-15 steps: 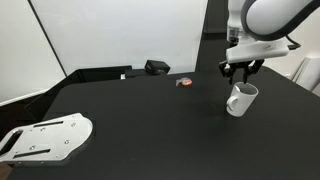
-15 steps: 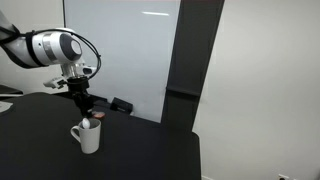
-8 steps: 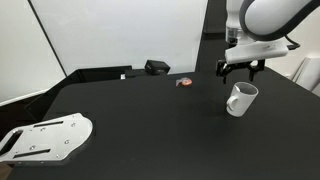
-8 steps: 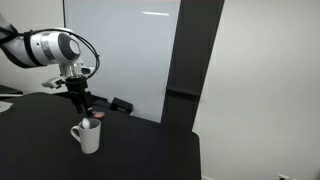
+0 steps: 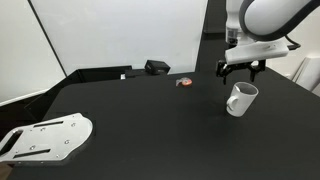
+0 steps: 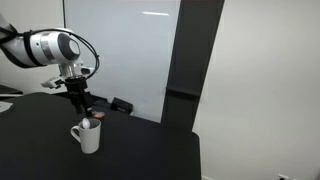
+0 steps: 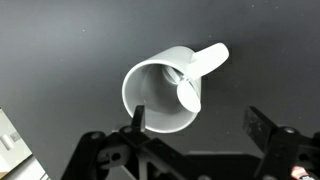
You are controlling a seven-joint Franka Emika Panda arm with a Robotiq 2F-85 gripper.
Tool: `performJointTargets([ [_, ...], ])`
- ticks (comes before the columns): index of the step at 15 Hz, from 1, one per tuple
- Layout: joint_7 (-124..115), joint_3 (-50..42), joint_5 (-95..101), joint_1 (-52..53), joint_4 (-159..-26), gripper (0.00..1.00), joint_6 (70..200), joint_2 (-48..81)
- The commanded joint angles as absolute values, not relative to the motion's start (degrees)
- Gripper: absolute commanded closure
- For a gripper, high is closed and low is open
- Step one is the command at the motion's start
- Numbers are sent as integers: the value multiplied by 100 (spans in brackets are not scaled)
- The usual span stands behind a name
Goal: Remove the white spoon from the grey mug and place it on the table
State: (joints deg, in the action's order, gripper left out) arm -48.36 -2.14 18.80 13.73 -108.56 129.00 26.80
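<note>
I should next grip the white spoon (image 7: 187, 92) by its bowl at the mug's rim to place it, so its other end stays free to leave the mug.
The grey mug (image 7: 160, 95) stands on the black table (image 5: 150, 120), right below my gripper in the wrist view. The white spoon (image 7: 187, 92) lies inside it, its oval bowl leaning on the rim near the mug's handle (image 7: 212, 58). My gripper (image 7: 200, 125) is open and holds nothing; one finger overlaps the mug's rim and the other hangs over bare table. In both exterior views the gripper (image 5: 242, 72) (image 6: 80, 108) hovers just above the mug (image 5: 240, 99) (image 6: 87, 136). The spoon can be made out there.
A white perforated plate (image 5: 45, 138) lies at the table's near corner. A black box (image 5: 156, 67) and a small red object (image 5: 184, 82) sit near the back edge. White panels stand behind the table.
The jaws have spread from partly closed to wide open above the mug. The spoon stays in the mug and the arm has barely moved.
</note>
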Motion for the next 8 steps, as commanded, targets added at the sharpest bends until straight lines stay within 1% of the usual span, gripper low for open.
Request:
performJointTargets([
  [1, -4891, -230, 1790, 1401, -10808, 0, 12807, 2696],
  [8, -4877, -220, 1693, 1384, -10826, 0, 12887, 2712],
])
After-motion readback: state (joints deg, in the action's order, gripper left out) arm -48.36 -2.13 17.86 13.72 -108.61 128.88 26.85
